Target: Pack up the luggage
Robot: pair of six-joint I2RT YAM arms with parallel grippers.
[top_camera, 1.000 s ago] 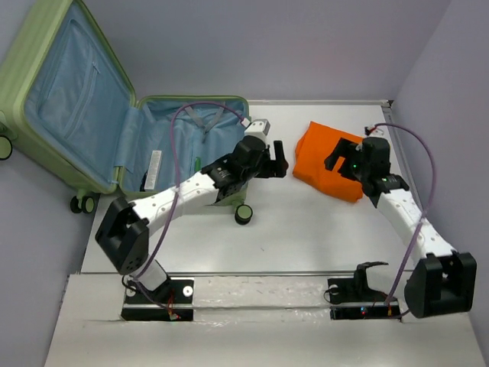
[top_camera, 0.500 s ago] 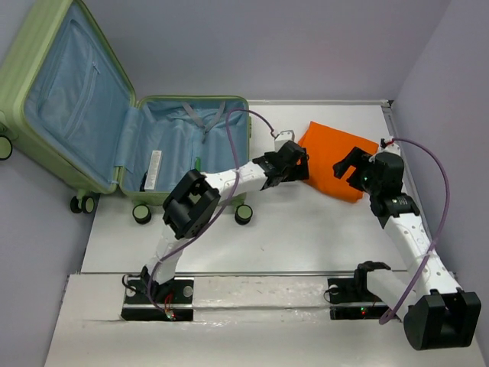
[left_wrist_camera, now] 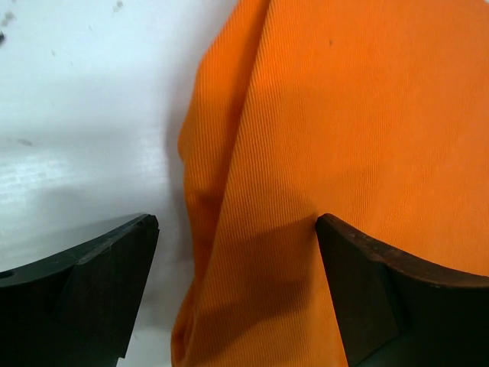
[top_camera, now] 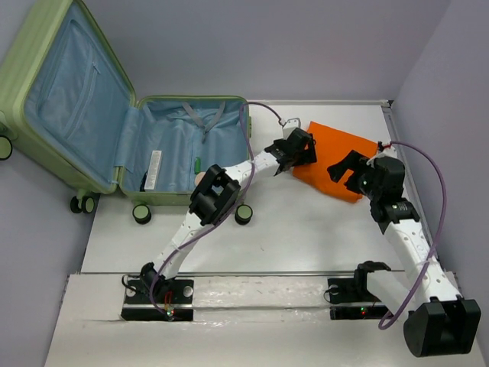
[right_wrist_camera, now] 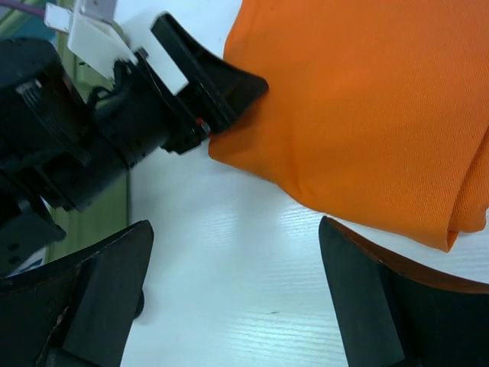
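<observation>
I need to grab the folded cloth's luggage-side edge [top_camera: 309, 158] [left_wrist_camera: 238, 234] next with my left gripper to pack it, and leave the opposite side for my right gripper.
The luggage [top_camera: 183, 149] lies open at the back left, its light-blue-lined lid [top_camera: 65, 95] leaning up and back. A folded orange cloth [top_camera: 341, 153] lies on the table at the right. My left gripper [top_camera: 303, 153] is open at the cloth's left edge. In the left wrist view the cloth [left_wrist_camera: 344, 115] fills the gap between the open jaws of that gripper [left_wrist_camera: 237, 267]. My right gripper [top_camera: 345, 167] is open and empty, hovering over the cloth's near edge. In the right wrist view this gripper [right_wrist_camera: 237, 283] has only bare table between its jaws, with the cloth [right_wrist_camera: 367, 99] just beyond.
The white table [top_camera: 306, 229] runs to a back wall and a right wall. The suitcase's caster wheels [top_camera: 243, 214] stand at its near edge. In the right wrist view the left gripper [right_wrist_camera: 183, 84] touches the cloth's corner, and the green shell [right_wrist_camera: 103, 210] shows behind it.
My left arm has swung right from over the suitcase and reached the cloth's left edge. My right gripper has drawn back a little toward the cloth's near side.
</observation>
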